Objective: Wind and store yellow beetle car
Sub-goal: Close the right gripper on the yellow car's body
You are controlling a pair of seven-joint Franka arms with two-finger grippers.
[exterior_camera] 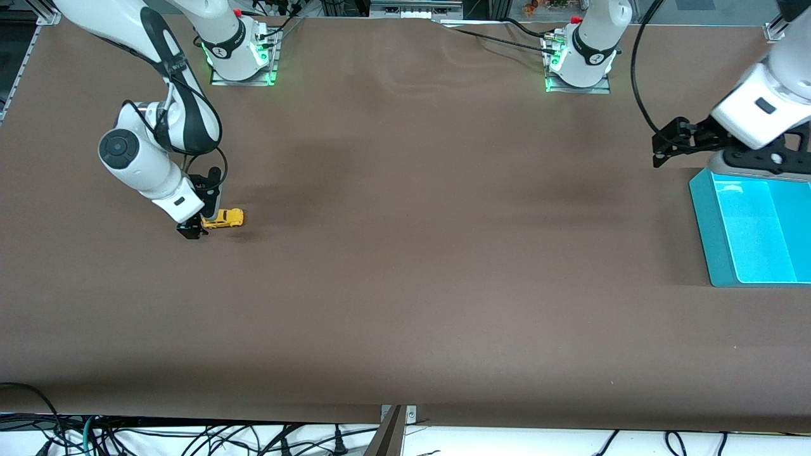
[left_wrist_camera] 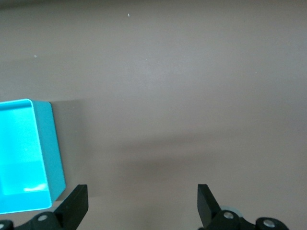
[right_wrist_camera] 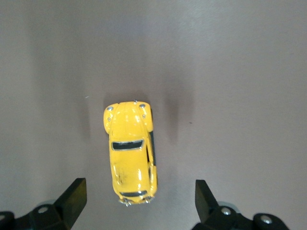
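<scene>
Next, my right gripper grabs the car by the sides of its rear half to wind the yellow beetle car along the table.
The yellow beetle car stands on its wheels on the brown table near the right arm's end. My right gripper is down low at one end of it, open. In the right wrist view the car points away from the gripper, and its nearest end lies between the two wide-apart fingertips with a gap on each side. My left gripper waits open and empty in the air beside the teal bin; its wrist view shows only bare table between the fingers.
The teal bin stands open-topped at the left arm's end of the table, with nothing showing inside. Cables hang past the table edge nearest the front camera.
</scene>
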